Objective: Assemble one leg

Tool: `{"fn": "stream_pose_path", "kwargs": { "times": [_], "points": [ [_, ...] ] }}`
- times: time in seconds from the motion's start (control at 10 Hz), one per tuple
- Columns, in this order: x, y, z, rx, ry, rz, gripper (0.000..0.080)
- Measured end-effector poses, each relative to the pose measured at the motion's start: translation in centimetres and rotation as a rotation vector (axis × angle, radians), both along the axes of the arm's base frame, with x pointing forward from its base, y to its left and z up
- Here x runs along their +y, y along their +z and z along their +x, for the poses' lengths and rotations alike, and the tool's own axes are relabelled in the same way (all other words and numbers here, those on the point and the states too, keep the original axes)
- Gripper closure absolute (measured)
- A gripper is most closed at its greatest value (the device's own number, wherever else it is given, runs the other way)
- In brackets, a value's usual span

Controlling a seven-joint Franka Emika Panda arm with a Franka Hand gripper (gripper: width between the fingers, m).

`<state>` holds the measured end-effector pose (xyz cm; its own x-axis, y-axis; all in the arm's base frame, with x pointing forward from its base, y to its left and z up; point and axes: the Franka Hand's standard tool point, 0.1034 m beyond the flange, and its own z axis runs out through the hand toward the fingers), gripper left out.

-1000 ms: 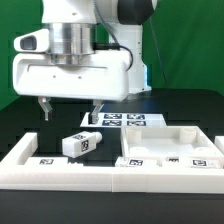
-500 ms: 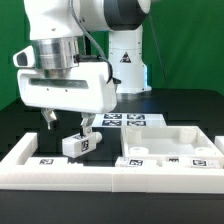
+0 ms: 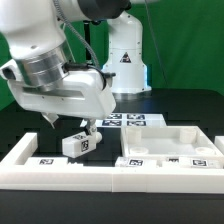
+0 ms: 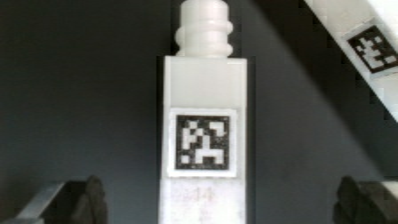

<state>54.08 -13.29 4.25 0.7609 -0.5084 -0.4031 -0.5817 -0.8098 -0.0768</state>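
Observation:
The leg's knobbed end should stay free to join the white panel, so my gripper will reach the leg and grab its tagged square body point(image 3: 79, 146) point(image 4: 205, 145).
The leg point(image 3: 80, 143) is a short white post with black-and-white tags, lying on the black table just inside the white front frame. In the wrist view the leg point(image 4: 206, 130) runs lengthwise between my two fingers, its narrow knobbed end pointing away. My gripper point(image 3: 70, 125) hangs tilted just above the leg, its fingers spread wide. In the wrist view the gripper point(image 4: 217, 195) is open, one dark fingertip point(image 4: 75, 198) on each side of the leg with a gap to it on both sides.
A wide white panel with raised edges point(image 3: 170, 150) lies to the exterior view's right of the leg. The marker board point(image 3: 125, 120) lies behind it. A white frame wall point(image 3: 60, 168) runs along the front. Another tagged white part point(image 4: 365, 45) shows in the wrist view.
My gripper has come down and tilted toward the leg, moving a little to the exterior view's left. The leg has not moved.

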Motion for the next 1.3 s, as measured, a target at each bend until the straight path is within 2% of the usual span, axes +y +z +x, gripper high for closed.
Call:
{"fn": "stream_pose_path", "kwargs": {
  "times": [0.1, 0.4, 0.8, 0.9, 1.1, 1.2, 1.3],
  "points": [
    [0.2, -0.1, -0.8, 0.087, 0.01, 0.053, 0.015],
    [0.5, -1.4, -1.8, 0.297, 0.032, 0.17, 0.015],
    [0.3, -2.2, -2.3, 0.518, 0.078, 0.295, 0.015],
    [0.1, -2.3, -1.8, 0.535, 0.091, 0.307, 0.015],
    [0.2, -1.4, -0.3, 0.455, 0.145, 0.301, 0.015],
    [0.4, -1.5, -0.8, 0.457, 0.14, 0.302, 0.015],
    [0.3, -2.3, -0.8, 0.448, 0.137, 0.295, 0.015]
  ]
}}
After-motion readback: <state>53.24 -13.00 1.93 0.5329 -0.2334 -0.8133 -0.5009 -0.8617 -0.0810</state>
